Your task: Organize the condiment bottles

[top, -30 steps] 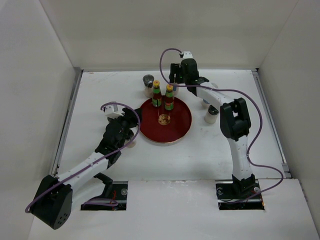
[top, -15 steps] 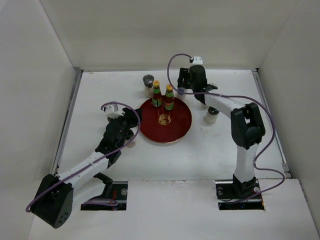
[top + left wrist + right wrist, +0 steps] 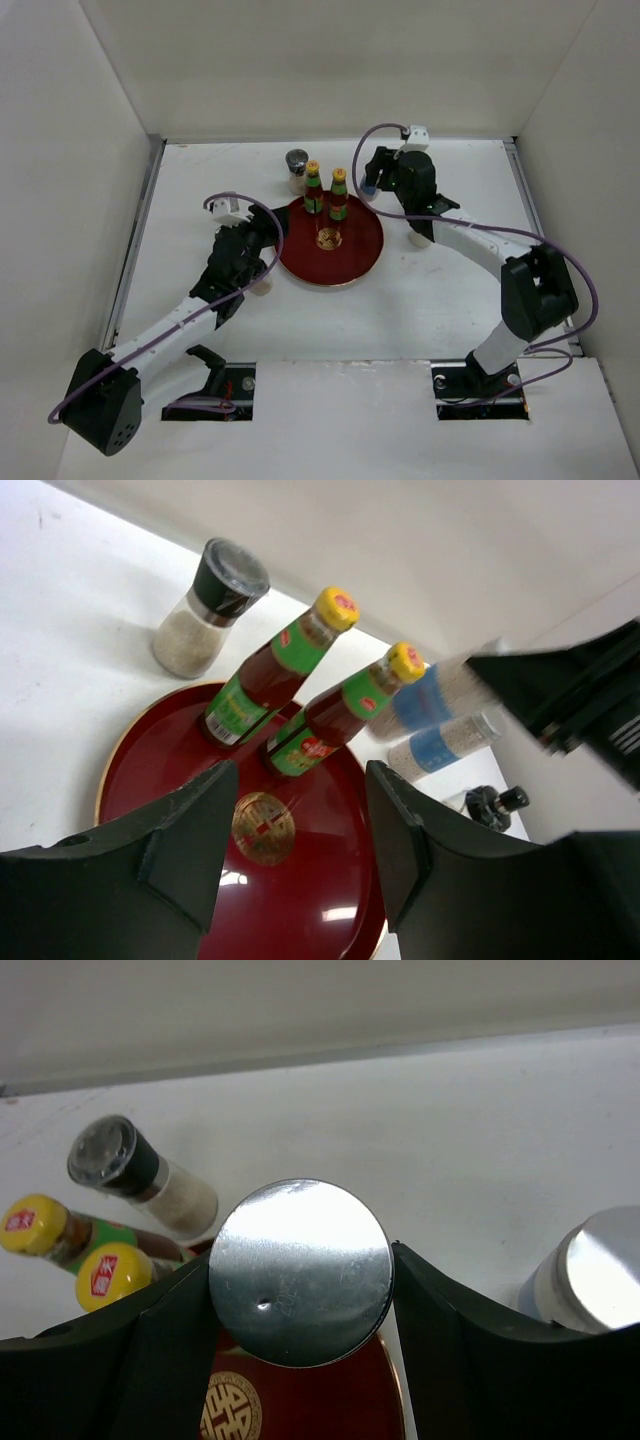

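The shaker hangs high above the tray's far rim, so it is too early to open; my right gripper should first lower it about 6 cm and move it about 3 cm to the left, toward the flat inside beside the bottles.
Two dark sauce bottles point(image 3: 313, 188) point(image 3: 339, 195) with yellow caps stand at the back of the round red tray point(image 3: 350, 262). My right gripper point(image 3: 375, 187) is shut on a white blue-banded shaker point(image 3: 300, 1272), silver cap up, and holds it over the tray's far right rim. The second shaker point(image 3: 421, 235) stands right of the tray, partly behind my right arm. A dark-lidded jar point(image 3: 297, 170) stands behind the tray. My left gripper point(image 3: 264, 228) is open and empty at the tray's left edge, and its wrist view shows both bottles point(image 3: 262, 672) point(image 3: 345, 712).
A small white object point(image 3: 262, 287) sits half hidden under my left arm. A small dark-topped thing point(image 3: 495, 802) lies beyond the tray's right side. White walls enclose the table on three sides. The tray has a gold centre emblem point(image 3: 328, 238).
My right arm has swung to the right and nearer, its wrist coming from the back centre toward the tray's right rim, shaker in its grip. My left arm has barely moved.
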### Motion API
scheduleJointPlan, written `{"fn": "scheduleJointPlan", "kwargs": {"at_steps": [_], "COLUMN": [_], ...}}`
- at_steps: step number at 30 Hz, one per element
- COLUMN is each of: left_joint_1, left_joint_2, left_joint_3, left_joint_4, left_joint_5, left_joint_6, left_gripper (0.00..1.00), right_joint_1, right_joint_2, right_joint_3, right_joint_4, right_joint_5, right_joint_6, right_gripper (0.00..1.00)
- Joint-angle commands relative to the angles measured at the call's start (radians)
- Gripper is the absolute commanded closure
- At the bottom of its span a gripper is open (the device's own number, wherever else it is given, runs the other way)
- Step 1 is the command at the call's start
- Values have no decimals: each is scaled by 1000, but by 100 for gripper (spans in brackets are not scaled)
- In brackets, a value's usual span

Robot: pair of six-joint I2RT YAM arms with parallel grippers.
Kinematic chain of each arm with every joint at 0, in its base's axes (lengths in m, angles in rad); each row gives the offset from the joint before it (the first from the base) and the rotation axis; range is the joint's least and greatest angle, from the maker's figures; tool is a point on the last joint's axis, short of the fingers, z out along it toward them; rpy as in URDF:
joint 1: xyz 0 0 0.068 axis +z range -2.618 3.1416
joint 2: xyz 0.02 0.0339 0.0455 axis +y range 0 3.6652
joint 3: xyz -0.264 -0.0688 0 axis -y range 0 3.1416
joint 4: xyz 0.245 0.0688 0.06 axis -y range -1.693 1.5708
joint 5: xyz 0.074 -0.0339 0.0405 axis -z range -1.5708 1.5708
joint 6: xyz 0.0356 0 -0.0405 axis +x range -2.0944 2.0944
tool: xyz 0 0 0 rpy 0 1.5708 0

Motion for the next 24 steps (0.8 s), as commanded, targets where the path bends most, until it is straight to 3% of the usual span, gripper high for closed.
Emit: {"fn": "scheduleJointPlan", "kwargs": {"at_steps": [1, 9, 24], "left_joint_1": [-6, 9, 102], "left_joint_2": [28, 183, 596], "left_joint_3": [106, 301, 842], "left_joint_4": [-38, -169, -572], "left_joint_5": [-20, -45, -117], "left_joint_6": [-12, -23, -32], "left_gripper": [47, 34, 22], "right_joint_1": [37, 85, 143], "right_joint_2": [-12, 51, -22], "right_joint_3": [-27, -40, -174], "right_joint_4": [121, 138, 181], "right_joint_5": [2, 50, 130], "right_joint_6": [27, 6, 41], "right_gripper": [44, 42, 7]}}
